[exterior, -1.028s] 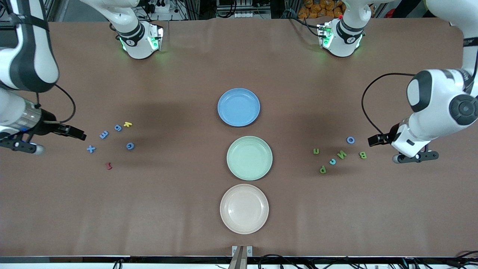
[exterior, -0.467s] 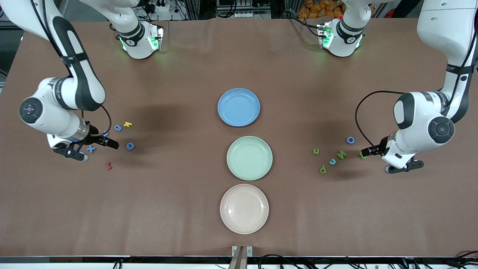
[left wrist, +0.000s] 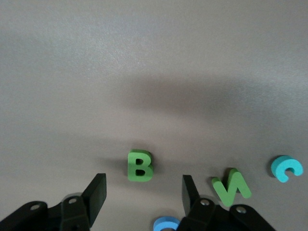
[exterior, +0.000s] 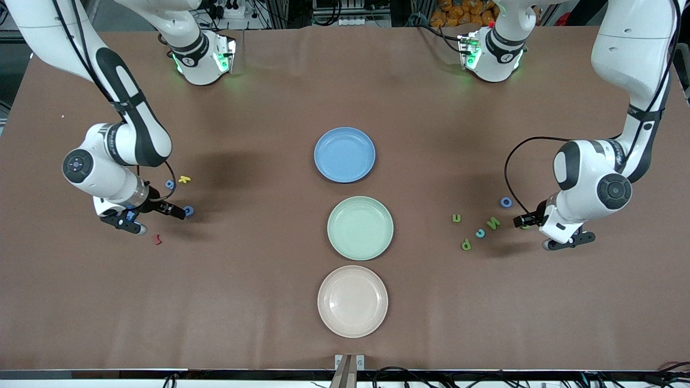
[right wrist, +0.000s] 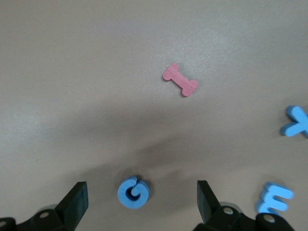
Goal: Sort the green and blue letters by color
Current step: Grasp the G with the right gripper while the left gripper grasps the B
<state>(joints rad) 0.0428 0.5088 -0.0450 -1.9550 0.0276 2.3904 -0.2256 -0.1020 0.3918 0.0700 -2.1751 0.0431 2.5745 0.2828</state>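
Note:
I should lower my right gripper before I close it on the blue G (right wrist: 133, 192), because my fingers are above the blue G in the right wrist view.
My left gripper (left wrist: 143, 191) is open, low over the table with the green B (left wrist: 140, 166) just ahead of its fingertips and nothing between them. A green N (left wrist: 231, 186), a light blue c (left wrist: 287, 168) and a blue O (left wrist: 166, 224) lie beside it. In the front view the left gripper (exterior: 521, 221) covers the B; a green n (exterior: 456, 218) and P (exterior: 466, 244) lie nearby. My right gripper (right wrist: 140, 196) stands open over the blue G (right wrist: 133, 192). A blue X (right wrist: 297, 121) and E (right wrist: 274, 198) lie close by.
Three plates stand in a row mid-table: blue (exterior: 344, 154), green (exterior: 360, 228) and pale pink (exterior: 352, 301) nearest the front camera. A dark red letter (exterior: 157, 238), a yellow letter (exterior: 185, 179) and a blue 6 (exterior: 170, 184) lie around the right gripper (exterior: 178, 210).
Both arms have swung in toward the table's middle. The left gripper came over the green B and its jaws narrowed. The right gripper moved from the X to the blue G.

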